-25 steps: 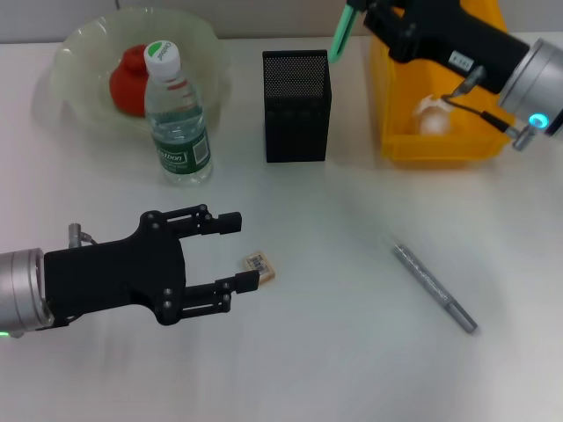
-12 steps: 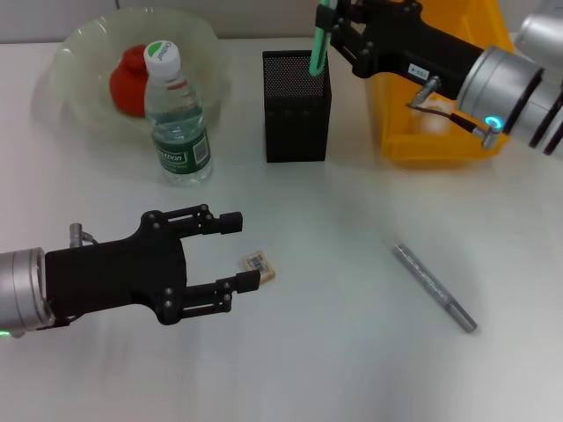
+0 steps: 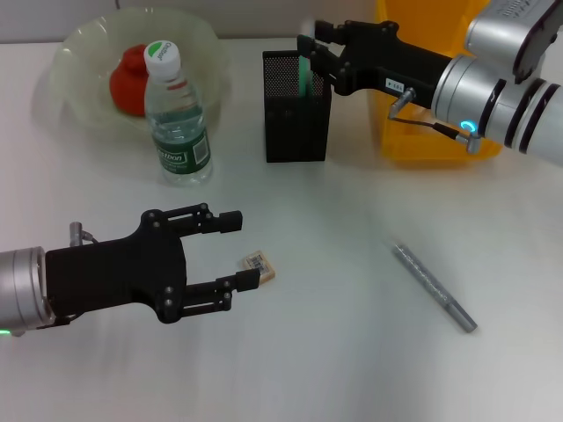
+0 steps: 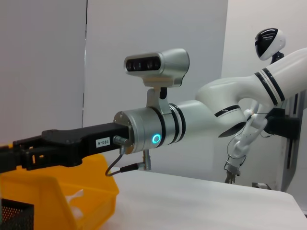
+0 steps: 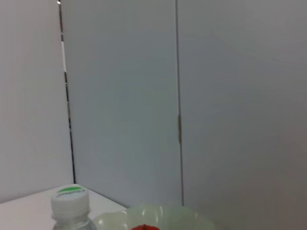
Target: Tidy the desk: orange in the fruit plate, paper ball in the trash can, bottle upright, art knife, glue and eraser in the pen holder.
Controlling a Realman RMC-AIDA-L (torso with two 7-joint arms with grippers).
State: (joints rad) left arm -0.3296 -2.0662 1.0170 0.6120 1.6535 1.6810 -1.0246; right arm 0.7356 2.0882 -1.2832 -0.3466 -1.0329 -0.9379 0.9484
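Note:
I should release the art knife from my right gripper: the art knife's lower end is standing inside the pen holder's rim, so the knife would stay in the holder.
Over the black mesh pen holder at the back, my right gripper is shut on the mint-green art knife, whose lower part stands inside the cup. The open left gripper sits low at the front left, with the beige eraser lying just beyond its fingertips. To the front right lies the grey marker pen. The bottle stands upright before the fruit plate, which holds the orange. My right arm covers most of the yellow trash can and hides the paper ball.
The left wrist view shows the right arm reaching over the trash can and a corner of the pen holder. The bottle's cap and the fruit plate's rim appear in the right wrist view.
My right gripper moved left from over the trash can to above the pen holder and lowered the art knife into it. The left arm stayed still.

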